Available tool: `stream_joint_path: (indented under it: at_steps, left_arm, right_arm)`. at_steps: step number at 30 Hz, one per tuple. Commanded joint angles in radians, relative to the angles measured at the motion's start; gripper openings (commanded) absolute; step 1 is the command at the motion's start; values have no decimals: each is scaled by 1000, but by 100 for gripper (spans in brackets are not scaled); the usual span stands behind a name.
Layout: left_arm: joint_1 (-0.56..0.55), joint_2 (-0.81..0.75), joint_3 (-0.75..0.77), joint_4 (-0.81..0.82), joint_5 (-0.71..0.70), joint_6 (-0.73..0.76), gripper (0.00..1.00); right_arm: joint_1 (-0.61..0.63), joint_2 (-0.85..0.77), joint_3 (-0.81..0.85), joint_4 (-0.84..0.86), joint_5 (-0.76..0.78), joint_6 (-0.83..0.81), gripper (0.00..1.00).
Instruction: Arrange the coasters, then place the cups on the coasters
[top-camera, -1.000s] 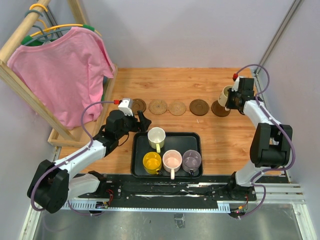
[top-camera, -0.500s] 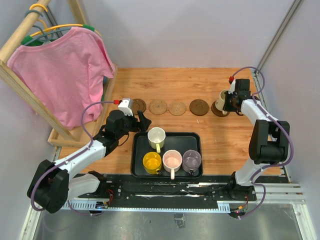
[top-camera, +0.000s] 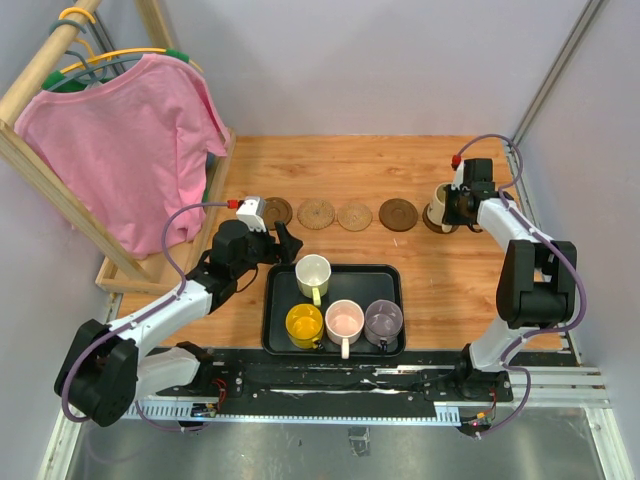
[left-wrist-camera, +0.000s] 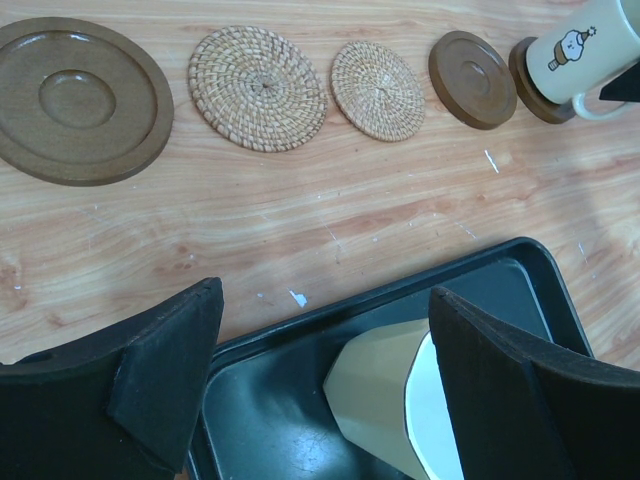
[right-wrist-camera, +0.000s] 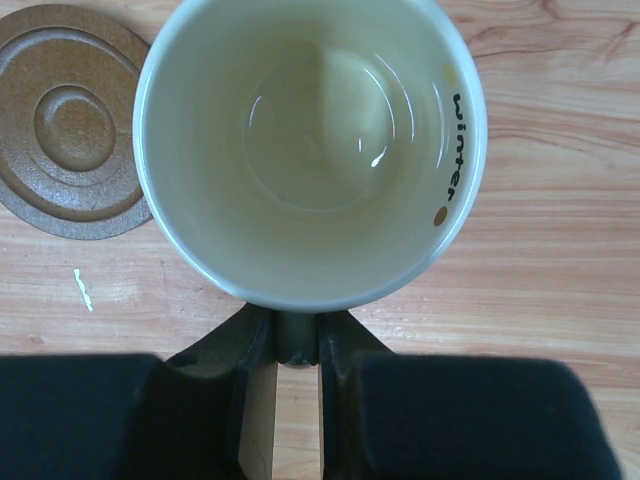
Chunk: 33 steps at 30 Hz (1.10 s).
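My right gripper lets go of the cream cup (top-camera: 442, 198) next. The cup stands upright over the last dark coaster, whose edge shows beside the cup's base.
Five coasters lie in a row: dark (top-camera: 277, 211), tan (top-camera: 316, 213), tan (top-camera: 354, 216), dark (top-camera: 398, 214), and a dark one (top-camera: 435, 222) at the right end. My right gripper (top-camera: 456, 206) is shut on the handle (right-wrist-camera: 297, 340) of the cream cup (top-camera: 442, 198), which stands over that last coaster (left-wrist-camera: 528, 92); I cannot tell if they touch. The black tray (top-camera: 280, 335) holds the white cup (top-camera: 313, 272), yellow cup (top-camera: 304, 323), pink cup (top-camera: 344, 320) and purple cup (top-camera: 383, 320). My left gripper (left-wrist-camera: 320, 390) hangs open over the tray's far left corner, beside the white cup (left-wrist-camera: 390, 390).
A wooden rack (top-camera: 130, 272) with a pink shirt (top-camera: 120, 140) on hangers fills the left side. Grey walls close the back and the right edge. In the right wrist view a dark coaster (right-wrist-camera: 68, 120) lies left of the cream cup (right-wrist-camera: 310, 150).
My right gripper has carried the cream cup slightly left, onto the spot of the rightmost coaster. The left arm has not moved.
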Motion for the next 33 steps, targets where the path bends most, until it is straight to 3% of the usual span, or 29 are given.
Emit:
stream_joint_path:
  at_steps: [1,18,33]
  left_arm:
    - [-8,2,9,33,-10,-1,87]
    - [-7,0,6,30,-9,3,87]
    - [-7,1,2,26,-7,3,87]
  right_arm:
    - [9,-8,52,30,41,-10,1]
    - [9,13,43,41,22,0,1]
    - [9,20,42,34,10,5,30]
